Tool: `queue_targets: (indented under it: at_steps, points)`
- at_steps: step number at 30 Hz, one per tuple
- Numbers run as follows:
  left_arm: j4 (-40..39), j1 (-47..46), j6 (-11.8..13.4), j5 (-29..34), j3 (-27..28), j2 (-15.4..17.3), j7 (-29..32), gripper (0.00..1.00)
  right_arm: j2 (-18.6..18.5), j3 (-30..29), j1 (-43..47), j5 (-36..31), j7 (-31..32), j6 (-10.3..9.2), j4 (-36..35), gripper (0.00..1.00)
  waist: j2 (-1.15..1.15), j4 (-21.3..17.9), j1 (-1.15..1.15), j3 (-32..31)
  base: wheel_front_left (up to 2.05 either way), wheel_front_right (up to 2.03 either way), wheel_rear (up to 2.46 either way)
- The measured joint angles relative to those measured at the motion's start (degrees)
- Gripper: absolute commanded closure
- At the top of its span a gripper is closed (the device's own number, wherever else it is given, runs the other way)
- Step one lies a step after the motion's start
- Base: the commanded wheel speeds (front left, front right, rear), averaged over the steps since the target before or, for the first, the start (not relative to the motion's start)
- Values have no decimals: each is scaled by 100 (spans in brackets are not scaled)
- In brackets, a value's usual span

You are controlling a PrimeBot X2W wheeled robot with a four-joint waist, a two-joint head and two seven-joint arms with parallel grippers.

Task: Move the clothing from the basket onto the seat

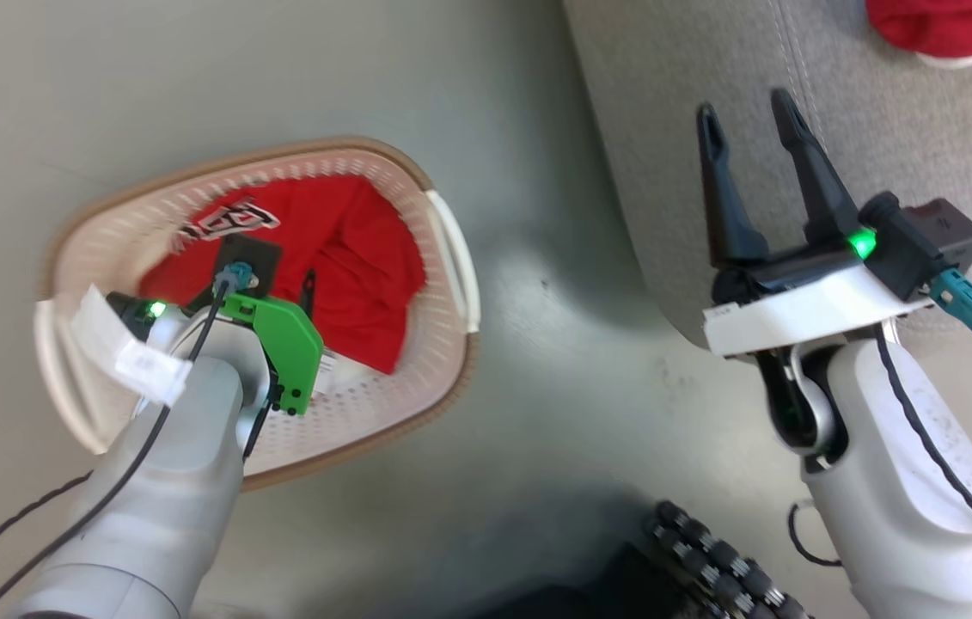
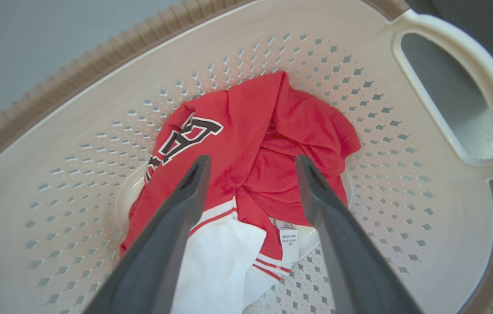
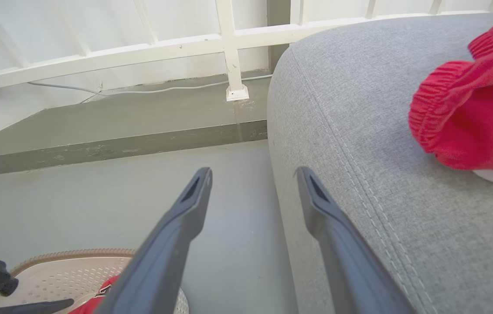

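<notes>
The bunched fold [image 1: 308, 232] beside the red garment's lettering stands up while the white part lies flat. My left gripper will grab the garment there next.
The cream perforated basket [image 1: 443, 258] with its brown rim stands on the floor at the left. A crumpled red garment [image 1: 357, 258] with white trim and printed lettering lies in it. My left gripper [image 2: 253, 163] hangs open just above this garment [image 2: 272, 131], one finger to each side of its folds, holding nothing. The grey seat [image 1: 881, 112] is at the right, and a second red garment [image 1: 950, 26] lies on it at the far corner. My right gripper [image 1: 743, 107] stands open and empty over the seat's near edge, left of that garment [image 3: 468, 117].
Grey floor [image 1: 554, 387] separates the basket and the seat. In the right wrist view a raised step [image 3: 120, 135], a white railing [image 3: 229, 39] and a cable along the wall lie beyond. A black ribbed part of my base [image 1: 709, 559] shows at the bottom.
</notes>
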Motion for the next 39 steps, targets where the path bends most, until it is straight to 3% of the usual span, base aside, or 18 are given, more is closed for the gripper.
queue_targets:
  at_steps: [7,24,33,39]
  points:
    - [-208,149,-108,-245,41,-10,-535,0,-188,-182,175,-13,0,16,314,0,0,392,0,-504,0,0,0]
    - [-1338,522,-200,-716,459,-58,-708,0,-374,-360,535,-16,1,22,858,0,0,1312,0,-1883,0,0,0]
    - [-2434,979,104,-716,1029,-65,-708,0,-377,-377,774,-16,1,29,1068,0,0,1602,0,-2675,0,0,0]
    - [-3006,1542,358,-647,1290,140,-708,0,-403,-401,1055,2,1,29,1172,0,0,1753,0,-3254,0,0,0]
